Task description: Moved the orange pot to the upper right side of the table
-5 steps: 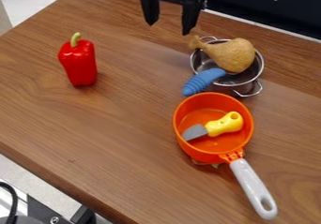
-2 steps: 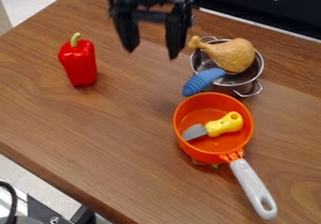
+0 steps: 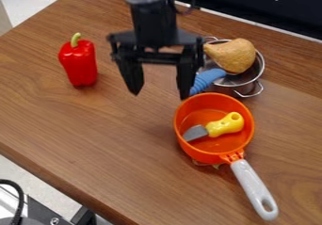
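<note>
Next, my gripper takes hold of the orange pot (image 3: 182,144) by its orange rim to move it across the table.
The black gripper (image 3: 159,96) hangs open over the middle of the table (image 3: 113,139), its fingers wide apart with nothing between them. Below and to the right of it sits the orange pot (image 3: 182,144), whose grey-white handle points to the lower right. A toy knife (image 3: 225,125) with a yellow handle and grey blade lies inside the pot. The gripper's right finger is at the upper left of the pot's rim, its tip meeting the rim's edge in the view. Something small shows from under the pot's lower edge.
Just behind the orange pot stands a metal pot (image 3: 251,76) holding a toy drumstick (image 3: 234,55) and a blue-handled item (image 3: 206,79), both partly behind the arm. A red pepper (image 3: 79,64) stands upright at the left. The table's front edge runs along the lower left.
From the top edge the gripper has come down the view towards the orange pot, fingers still apart. It now covers part of the drumstick and the blue handle. The pots and pepper have not moved.
</note>
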